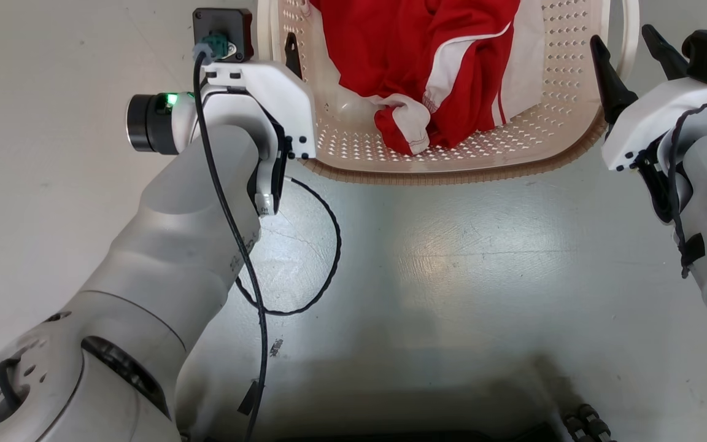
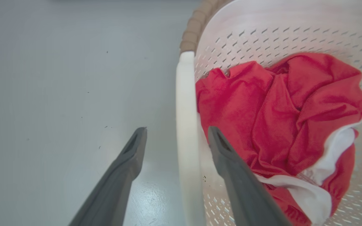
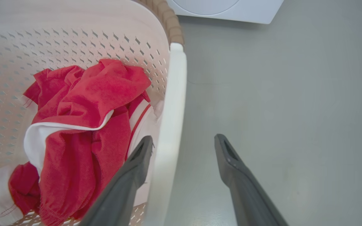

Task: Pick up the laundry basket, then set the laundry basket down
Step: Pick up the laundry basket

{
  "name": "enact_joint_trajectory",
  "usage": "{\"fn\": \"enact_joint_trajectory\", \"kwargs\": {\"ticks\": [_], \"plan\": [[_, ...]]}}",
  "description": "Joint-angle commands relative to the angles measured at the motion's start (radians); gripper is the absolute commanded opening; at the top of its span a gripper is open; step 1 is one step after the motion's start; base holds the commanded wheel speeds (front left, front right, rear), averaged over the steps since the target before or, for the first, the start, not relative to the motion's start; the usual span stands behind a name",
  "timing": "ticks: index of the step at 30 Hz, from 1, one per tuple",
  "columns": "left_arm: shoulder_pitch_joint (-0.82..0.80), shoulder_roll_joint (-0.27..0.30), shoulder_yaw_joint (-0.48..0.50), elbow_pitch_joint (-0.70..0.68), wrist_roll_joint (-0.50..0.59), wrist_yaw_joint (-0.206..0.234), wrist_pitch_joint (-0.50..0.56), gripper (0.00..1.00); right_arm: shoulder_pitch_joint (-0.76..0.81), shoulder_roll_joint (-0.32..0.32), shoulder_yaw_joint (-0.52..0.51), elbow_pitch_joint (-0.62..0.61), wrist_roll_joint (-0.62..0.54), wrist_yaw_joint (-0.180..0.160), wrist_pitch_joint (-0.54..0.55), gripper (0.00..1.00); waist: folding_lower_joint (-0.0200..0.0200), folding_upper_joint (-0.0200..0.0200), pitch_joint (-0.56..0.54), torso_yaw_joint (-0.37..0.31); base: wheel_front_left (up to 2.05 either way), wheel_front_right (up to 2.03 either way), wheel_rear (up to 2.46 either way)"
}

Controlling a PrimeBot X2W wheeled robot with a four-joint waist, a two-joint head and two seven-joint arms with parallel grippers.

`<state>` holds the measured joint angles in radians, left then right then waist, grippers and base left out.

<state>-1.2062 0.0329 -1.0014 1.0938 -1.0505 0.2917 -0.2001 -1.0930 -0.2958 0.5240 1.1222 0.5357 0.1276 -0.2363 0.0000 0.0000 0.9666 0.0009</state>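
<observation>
Next, my right gripper grabs the laundry basket by its white side handle to pick it up.
The laundry basket, cream and perforated with a brown woven rim, stands on the grey floor at the top centre of the head view. A red and white garment lies in it. My left gripper is open, its two fingers straddling the basket's white left handle, one finger inside the basket. My right gripper is open too and straddles the white right handle, one finger inside near the garment and one outside. Neither gripper pinches its handle.
A white washing machine stands just beyond the basket in the right wrist view. A black cable loops over the floor under my left forearm. My own dark base edges the bottom of the head view.
</observation>
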Motion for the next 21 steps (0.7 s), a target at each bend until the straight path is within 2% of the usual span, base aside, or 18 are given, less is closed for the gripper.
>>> {"fn": "enact_joint_trajectory", "kwargs": {"ticks": [1,21], "plan": [[-0.016,0.017,0.004,-0.005,-0.008,0.013,0.005,1.0,0.028,0.005,0.017,0.005,0.012,0.003,0.007,1.0,0.0,0.0,0.002,0.001,0.0,0.0,0.0],[-0.047,0.017,-0.071,0.013,-0.075,0.037,-0.004,1.0,0.0,0.005,0.102,0.03,0.093,0.003,-0.007,1.0,0.0,0.0,0.019,0.01,0.0,0.0,0.0]]}}
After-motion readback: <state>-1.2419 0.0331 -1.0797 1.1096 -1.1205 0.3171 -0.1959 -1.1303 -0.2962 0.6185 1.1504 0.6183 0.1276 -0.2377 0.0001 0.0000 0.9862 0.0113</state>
